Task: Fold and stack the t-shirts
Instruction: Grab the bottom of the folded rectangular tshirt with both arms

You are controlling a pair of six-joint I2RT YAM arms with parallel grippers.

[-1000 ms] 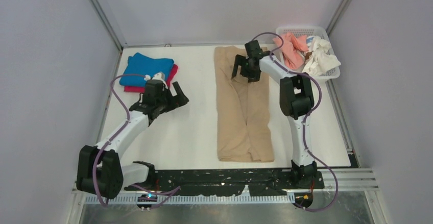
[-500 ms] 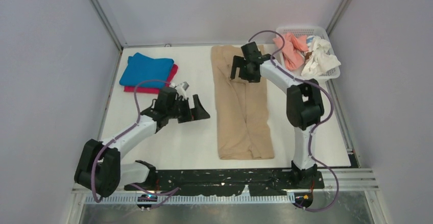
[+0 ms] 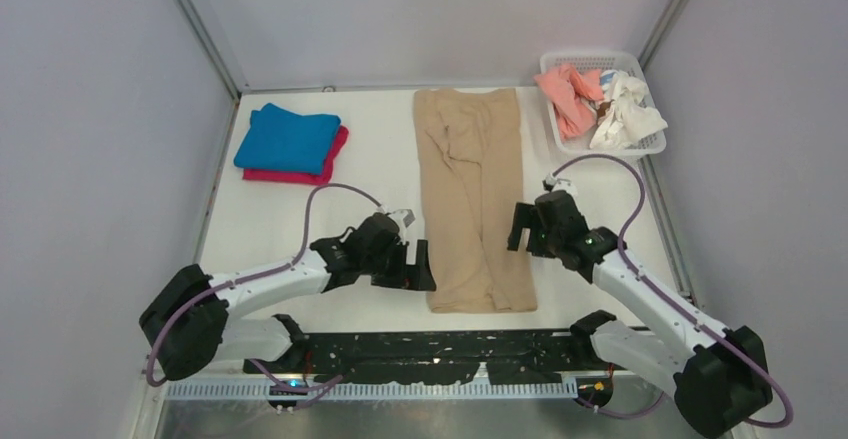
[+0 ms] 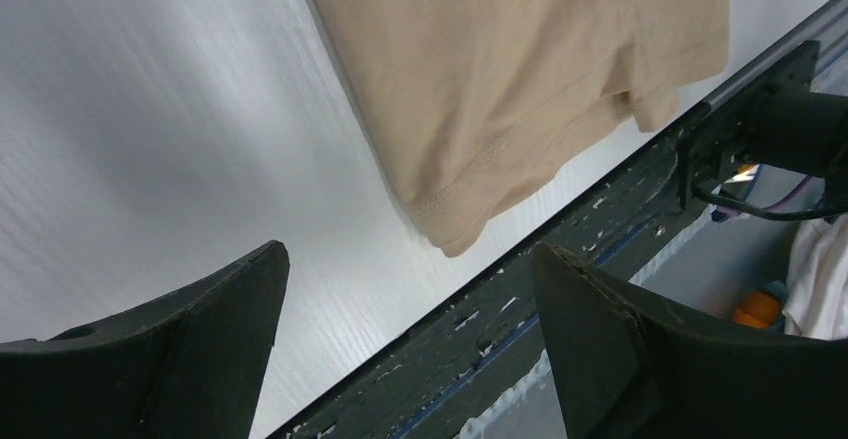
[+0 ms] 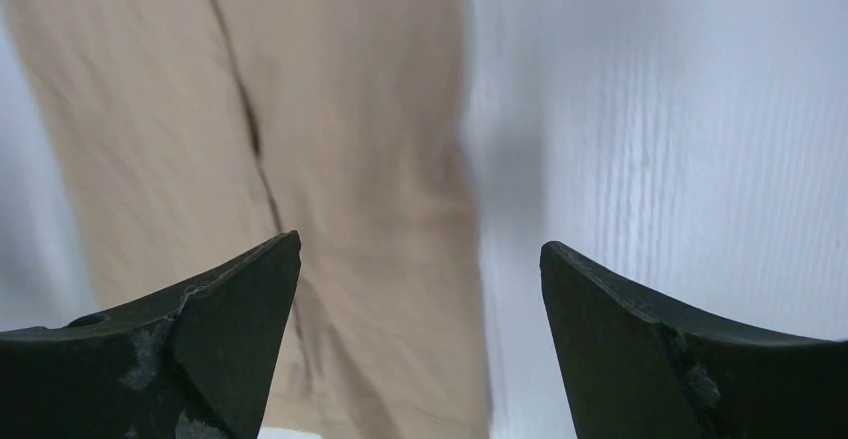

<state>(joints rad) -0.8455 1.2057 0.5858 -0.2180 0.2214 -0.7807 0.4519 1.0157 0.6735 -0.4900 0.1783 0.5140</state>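
Note:
I need to grab the tan t-shirt's hem corner at the folded t-shirt's outer edge with my right gripper next. Then I can fold the hem end over evenly.
The tan t-shirt point(image 3: 472, 194) lies folded into a long strip down the middle of the table, its hem near the front edge. My left gripper point(image 3: 420, 267) is open and empty just left of the strip's near left corner point(image 4: 450, 234). My right gripper point(image 3: 522, 229) is open and empty over the strip's right edge point(image 5: 440, 159), near the front. A folded bright blue t-shirt point(image 3: 287, 139) lies on a folded magenta-pink one point(image 3: 335, 155) at the back left. The salmon-pink t-shirt point(image 3: 567, 94) and white t-shirt point(image 3: 627, 109) lie crumpled in the basket.
The white mesh basket point(image 3: 592, 59) stands at the back right corner. A black rail point(image 3: 450, 344) runs along the table's front edge, also in the left wrist view point(image 4: 560, 249). Grey walls close the left, back and right sides.
Both arms have swung toward the front. My left gripper moved from beside the blue stack to the tan shirt's near left corner. My right gripper moved from the shirt's far end to its near right edge.

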